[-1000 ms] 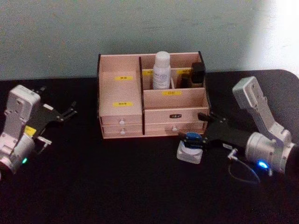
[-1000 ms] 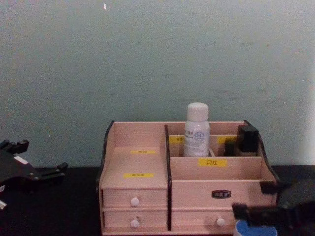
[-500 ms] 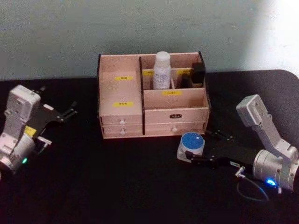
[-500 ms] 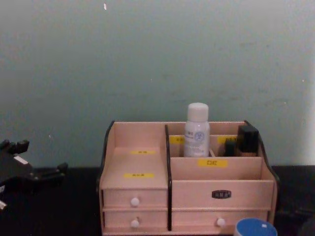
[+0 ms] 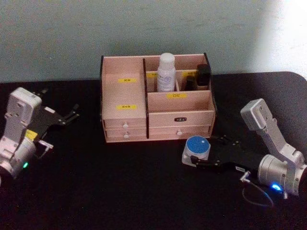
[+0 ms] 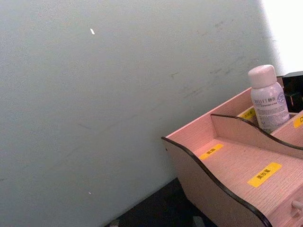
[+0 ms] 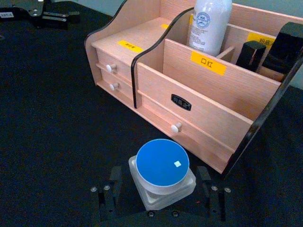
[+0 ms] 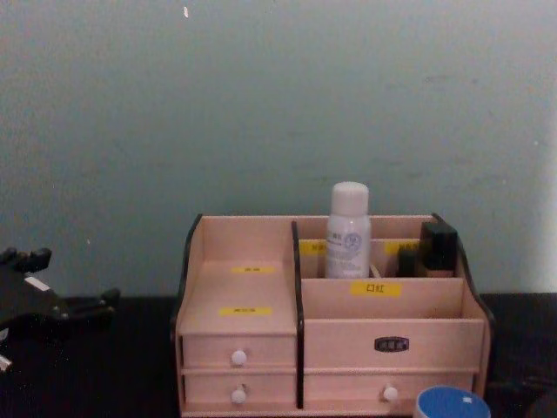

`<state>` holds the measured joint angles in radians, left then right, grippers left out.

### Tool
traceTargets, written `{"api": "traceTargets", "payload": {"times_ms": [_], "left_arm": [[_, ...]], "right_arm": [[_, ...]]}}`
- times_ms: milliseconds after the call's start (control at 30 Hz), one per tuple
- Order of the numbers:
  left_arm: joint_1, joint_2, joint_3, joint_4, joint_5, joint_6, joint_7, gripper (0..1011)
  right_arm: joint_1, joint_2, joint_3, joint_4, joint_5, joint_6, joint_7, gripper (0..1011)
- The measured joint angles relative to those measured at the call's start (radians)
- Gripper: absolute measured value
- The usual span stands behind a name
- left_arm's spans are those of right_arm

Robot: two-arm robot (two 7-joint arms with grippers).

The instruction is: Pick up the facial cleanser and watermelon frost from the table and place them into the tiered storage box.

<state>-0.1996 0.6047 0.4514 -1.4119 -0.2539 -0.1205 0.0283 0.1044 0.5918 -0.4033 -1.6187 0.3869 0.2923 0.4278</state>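
My right gripper will grab the jar by its blue lid (image 8: pixel 446 404) (image 7: pixel 162 171) next, to put the jar into the tiered storage box.
A white jar with a blue lid (image 5: pixel 196 149) (image 7: pixel 162 171) (image 8: pixel 446 404) stands on the black table in front of the tiered storage box (image 5: pixel 124 120) (image 8: pixel 244 292) (image 7: pixel 208 90) (image 6: pixel 236 165). My right gripper (image 5: pixel 207 152) (image 7: pixel 160 190) is open low on the table, one finger on each side of the jar. A white bottle (image 5: pixel 166 72) (image 8: pixel 348 231) (image 7: pixel 208 23) (image 6: pixel 267 97) stands upright in a back compartment of the box. I cannot tell which is the facial cleanser and which the watermelon frost. My left gripper (image 5: pixel 60 103) (image 8: pixel 65 283) rests open at the far left.
Dark cosmetic items (image 5: pixel 204 74) (image 8: pixel 438 244) (image 7: pixel 286 47) fill the box's back right compartment. The box's left stepped shelves are bare. A cable loop (image 5: pixel 256 194) trails under my right wrist. A pale wall stands close behind the box.
My right arm has drawn back from over the jar and dropped low to the table, its fingers now flanking the jar. The jar has barely shifted. The left arm is still.
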Motion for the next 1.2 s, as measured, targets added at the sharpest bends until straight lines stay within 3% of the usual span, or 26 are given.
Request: {"api": "traceTargets", "payload": {"times_ms": [633, 1200], "left_arm": [[0.000, 0.000, 0.000, 0.000, 0.000, 0.000, 0.000, 1001], [0.000, 0.000, 0.000, 0.000, 0.000, 0.000, 0.000, 1001]], "right_arm": [[0.055, -0.039, -0.023, 0.068, -0.013, -0.008, 0.022, 1003], [0.065, -0.046, -0.030, 0.080, -0.021, -0.003, 0.023, 1003]]}}
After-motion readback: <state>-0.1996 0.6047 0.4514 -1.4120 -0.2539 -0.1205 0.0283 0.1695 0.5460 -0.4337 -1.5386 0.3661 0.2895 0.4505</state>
